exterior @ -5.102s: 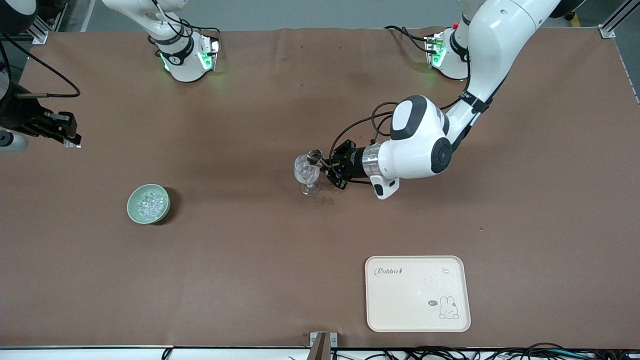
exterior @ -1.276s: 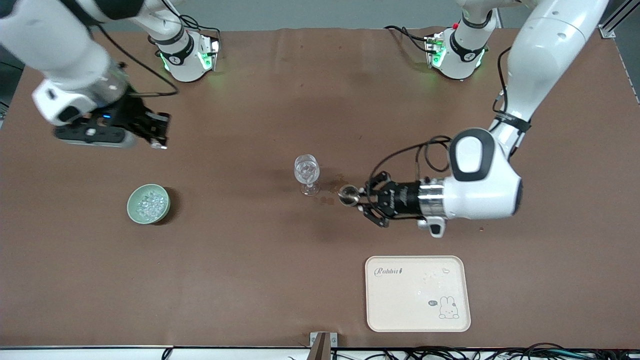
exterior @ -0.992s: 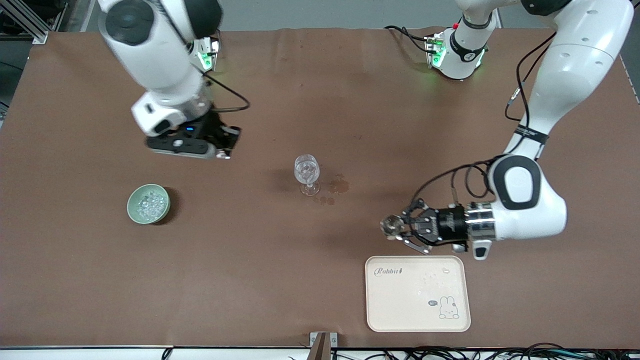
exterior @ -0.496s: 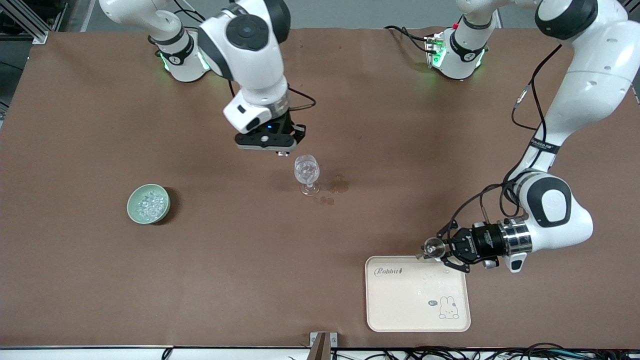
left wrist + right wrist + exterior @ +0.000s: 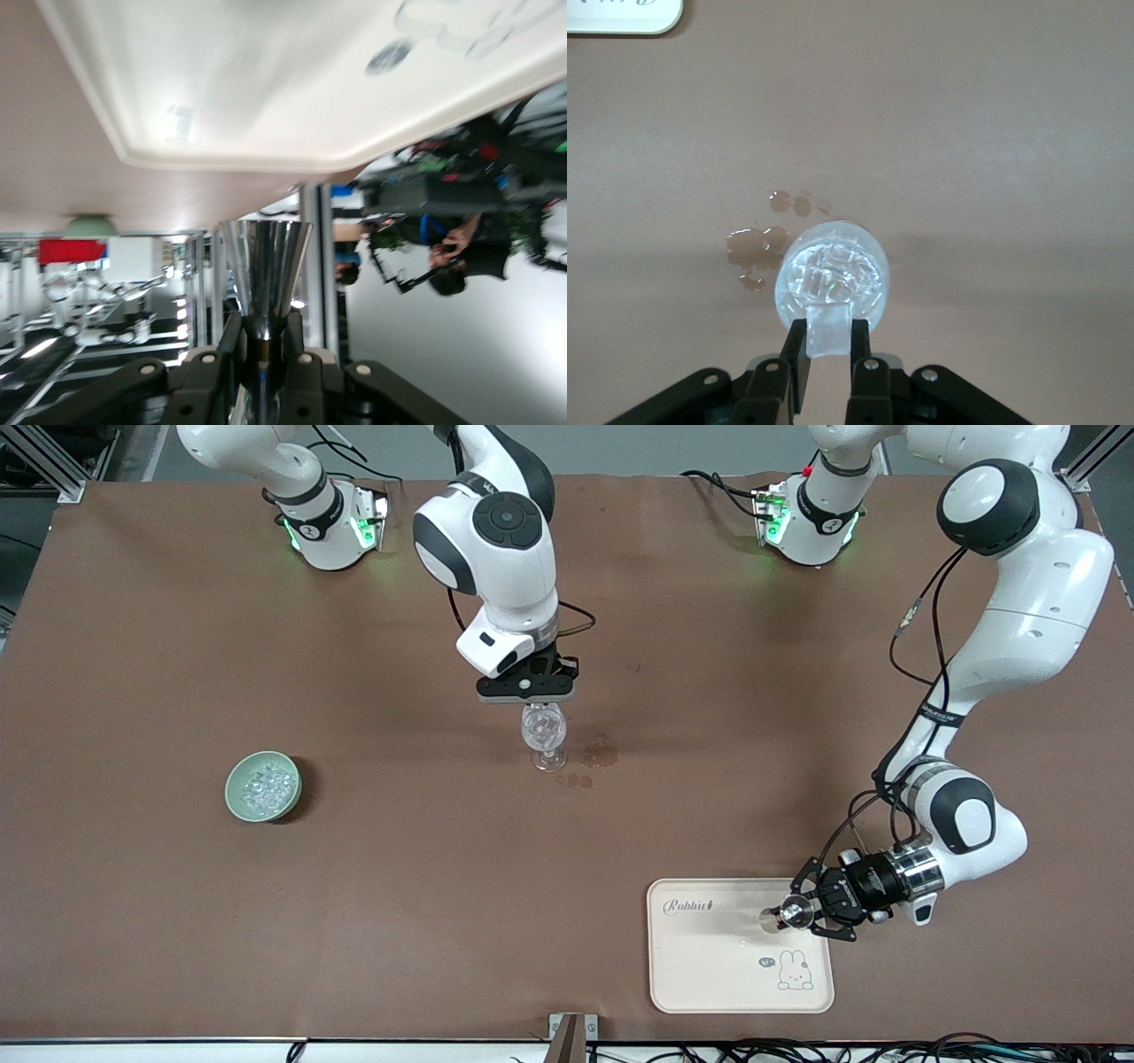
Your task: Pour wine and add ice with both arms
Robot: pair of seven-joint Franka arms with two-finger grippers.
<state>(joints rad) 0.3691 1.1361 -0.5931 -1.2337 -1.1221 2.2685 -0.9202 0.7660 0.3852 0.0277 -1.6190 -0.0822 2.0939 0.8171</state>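
Observation:
The metal cup's wide lower end (image 5: 266, 230) is hanging above the cream tray (image 5: 266, 106) in the left wrist view, so my left gripper needs to stay closed on the cup and lower it about 7 cm first, before it's time to let go.
A clear stemmed glass (image 5: 544, 732) stands mid-table with lumps of ice (image 5: 831, 273) in its cup. My right gripper (image 5: 534, 703) hangs just over its rim, shut on one clear ice lump (image 5: 829, 329). A green bowl (image 5: 233, 790) holding more ice (image 5: 265, 782) sits toward the right arm's end. My left gripper (image 5: 804, 912) is low over the cream tray (image 5: 700, 965), shut on the stem of a small shiny metal cup (image 5: 788, 915). In the left wrist view that metal cup (image 5: 265, 261) points away from the fingers (image 5: 297, 341). I cannot tell whether the glass holds wine.
Brownish wet spots (image 5: 601, 755) lie on the brown table cover beside the glass foot, toward the left arm's end. The tray with its rabbit drawing (image 5: 795, 970) lies near the table's front edge. Cables run along that edge.
The right arm swung from the bowl's end of the table to above the glass. The left arm carried the metal cup from beside the glass down to over the tray.

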